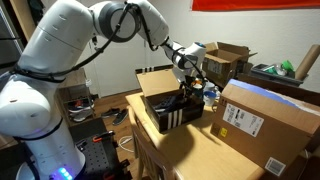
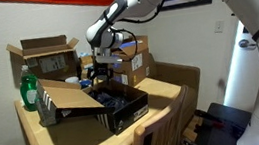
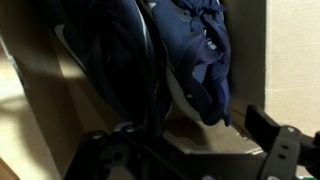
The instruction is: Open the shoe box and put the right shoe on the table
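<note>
I should next grab the heel end of the right shoe at the collar with my gripper to lift the shoe out, and this leaves the shoe's sole clear.
The black shoe box (image 1: 172, 112) stands on the tan table (image 1: 195, 152) with its lid (image 1: 155, 80) flipped up, and it shows in both exterior views (image 2: 124, 107). My gripper (image 1: 186, 78) reaches down into the box (image 2: 103, 74). In the wrist view, two dark navy shoes (image 3: 195, 50) lie against the brown inside wall (image 3: 290, 60). The gripper (image 3: 185, 150) is open, its fingers spread wide just short of the shoes. It holds nothing.
A big brown carton with a white label (image 1: 265, 125) sits close beside the box. A smaller carton with flaps (image 1: 226, 60) stands behind it. A green bottle (image 2: 29, 93) and a grey object stand near the lid. More cartons (image 2: 47, 58) stand at the back. A chair back (image 2: 163, 134) is at the table edge.
</note>
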Tool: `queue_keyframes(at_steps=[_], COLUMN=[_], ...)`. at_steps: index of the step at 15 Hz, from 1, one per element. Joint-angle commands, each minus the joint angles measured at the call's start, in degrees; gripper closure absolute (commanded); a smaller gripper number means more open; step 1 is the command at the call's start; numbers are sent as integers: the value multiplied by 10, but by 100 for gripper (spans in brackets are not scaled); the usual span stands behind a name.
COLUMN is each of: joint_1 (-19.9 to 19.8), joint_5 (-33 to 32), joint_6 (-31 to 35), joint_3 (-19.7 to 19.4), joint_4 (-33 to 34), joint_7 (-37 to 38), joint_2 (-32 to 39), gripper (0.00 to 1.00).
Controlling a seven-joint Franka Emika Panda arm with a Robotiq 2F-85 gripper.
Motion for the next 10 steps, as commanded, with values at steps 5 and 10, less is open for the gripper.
queue_keyframes(at_steps=[5,10], joint_1=[5,8], joint_5=[-6,-7], joint_6=[46,51], joint_3=[14,18], joint_4=[23,47], joint_7=[-2,2], joint_2=[51,83], gripper=[0,42])
